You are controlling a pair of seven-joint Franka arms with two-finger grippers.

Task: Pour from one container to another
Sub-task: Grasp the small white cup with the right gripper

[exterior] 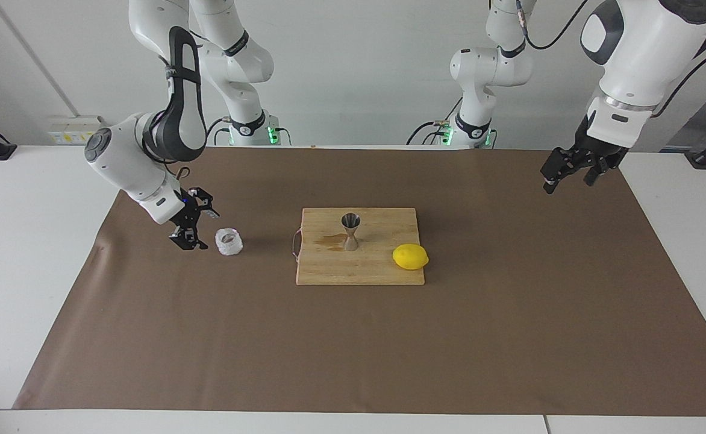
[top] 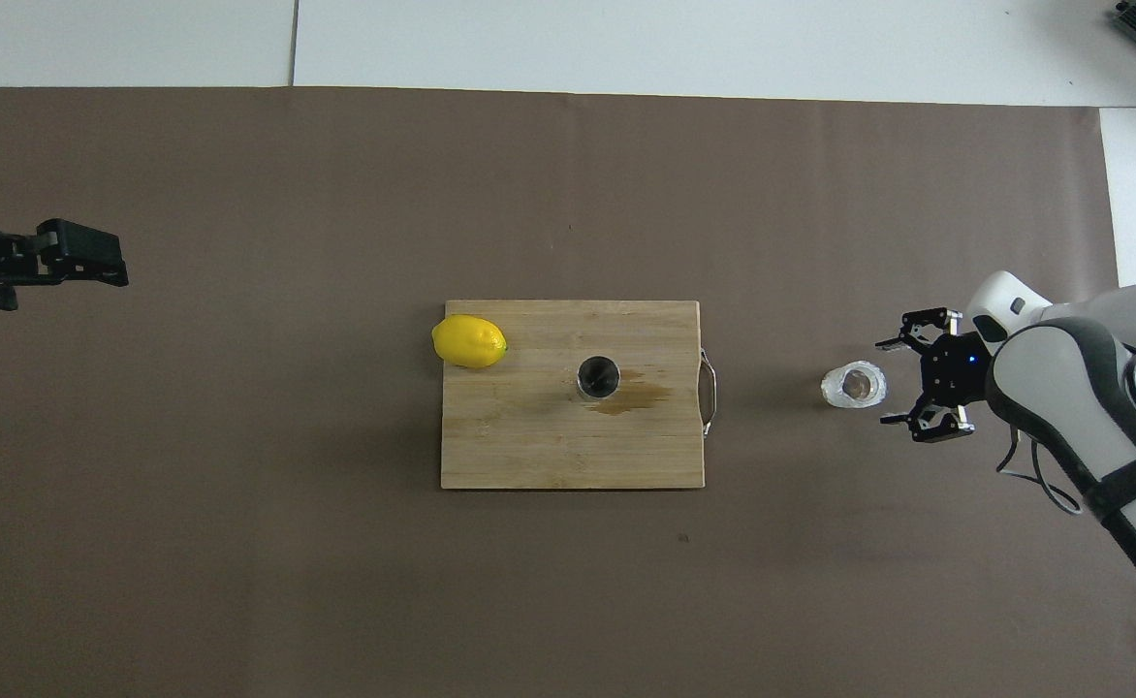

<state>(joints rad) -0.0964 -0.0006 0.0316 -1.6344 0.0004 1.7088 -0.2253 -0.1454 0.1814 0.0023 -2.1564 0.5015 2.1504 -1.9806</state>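
My right gripper grabs the squat glass cup by its knobbly side [top: 837, 386] next, to pour into the steel hourglass jigger [top: 598, 377].
The squat knobbly glass cup [exterior: 229, 241] [top: 853, 385] stands on the brown mat, beside the cutting board toward the right arm's end of the table. My right gripper [exterior: 201, 227] [top: 891, 381] is low and level with the cup, just beside it. It is open, its jaws face the cup and do not touch it. The steel hourglass jigger [exterior: 350, 231] [top: 598, 377] stands upright in the middle of the board. My left gripper [exterior: 567, 179] [top: 108, 258] hangs open and empty over the mat at the left arm's end, waiting.
The wooden cutting board [exterior: 383, 272] [top: 529, 448] lies mid-table, its metal handle toward the cup. A lemon [exterior: 410, 257] [top: 469, 341] sits on the board's corner toward the left arm. A wet stain [exterior: 329, 241] marks the board beside the jigger.
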